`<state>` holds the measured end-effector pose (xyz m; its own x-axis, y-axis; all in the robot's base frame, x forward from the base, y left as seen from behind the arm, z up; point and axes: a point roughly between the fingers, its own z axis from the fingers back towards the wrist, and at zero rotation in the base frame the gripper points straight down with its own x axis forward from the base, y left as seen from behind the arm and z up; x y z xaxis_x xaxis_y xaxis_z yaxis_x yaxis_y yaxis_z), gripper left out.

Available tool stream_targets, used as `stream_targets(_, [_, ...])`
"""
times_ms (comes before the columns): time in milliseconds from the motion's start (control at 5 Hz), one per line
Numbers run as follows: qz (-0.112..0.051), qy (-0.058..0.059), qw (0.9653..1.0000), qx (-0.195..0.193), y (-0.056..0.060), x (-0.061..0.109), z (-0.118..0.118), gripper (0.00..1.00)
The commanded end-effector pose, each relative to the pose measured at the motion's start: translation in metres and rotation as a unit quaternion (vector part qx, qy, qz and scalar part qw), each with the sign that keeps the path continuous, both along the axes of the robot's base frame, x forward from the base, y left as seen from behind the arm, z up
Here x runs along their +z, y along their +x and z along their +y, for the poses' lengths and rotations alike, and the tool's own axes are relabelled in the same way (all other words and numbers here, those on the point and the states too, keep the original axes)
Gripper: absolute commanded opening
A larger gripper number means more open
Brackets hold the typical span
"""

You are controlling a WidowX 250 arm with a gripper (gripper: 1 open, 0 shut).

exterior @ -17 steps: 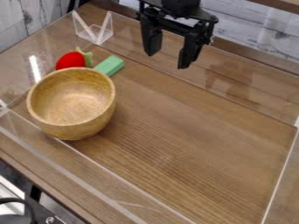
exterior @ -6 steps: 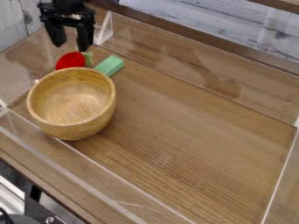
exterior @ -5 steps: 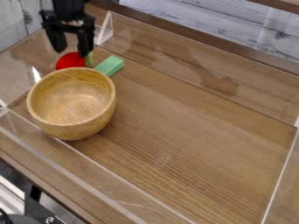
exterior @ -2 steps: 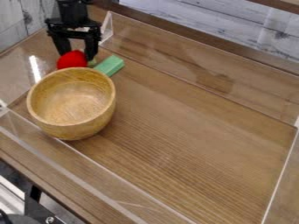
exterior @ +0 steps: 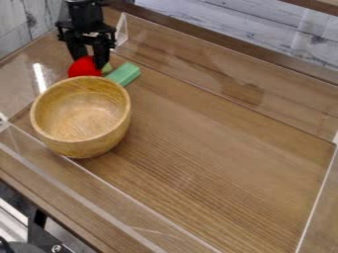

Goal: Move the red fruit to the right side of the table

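I should next move the red fruit to the right side of the table, so my gripper should grab the fruit by its round body (exterior: 85, 67).
The red fruit (exterior: 83, 68) lies on the brown wood-grain table (exterior: 224, 138) at the far left, just behind the wooden bowl. My gripper (exterior: 87, 59) points straight down right over it. Its dark fingers (exterior: 103, 54) stand apart on either side of the fruit's top, and part of the fruit is hidden behind them. The jaws look open; I cannot tell whether the fingers touch the fruit.
A flat green block (exterior: 125, 74) lies right beside the fruit. A round wooden bowl (exterior: 82, 116) sits in front of both. Clear acrylic walls (exterior: 199, 212) ring the table, with a corner piece (exterior: 117, 32) just behind the gripper.
The gripper swung from the back middle of the table to the far left, then sank over the red fruit until its fingers straddle it.
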<state>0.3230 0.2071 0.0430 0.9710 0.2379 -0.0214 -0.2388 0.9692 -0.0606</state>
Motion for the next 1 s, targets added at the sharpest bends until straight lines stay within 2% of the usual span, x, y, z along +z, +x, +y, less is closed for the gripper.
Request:
stream_targets(0, [-0.024,0.011,0.9996,-0.012,0.008,0.021,0.007,1.0])
stream_targets(200, [-0.025,0.007,0.9994,-0.021,0.012,0.024,0.008,1.0])
stream_targets(400, [-0.024,0.005,0.9989,-0.041,0.008,0.013,0.009,1.0])
stream_targets(600, [-0.027,0.005,0.9985,-0.048,0.014,0.014,-0.001,0.0])
stream_targets(800, [-0.049,0.006,0.9975,-0.051,0.019,0.039,-0.012,0.0])
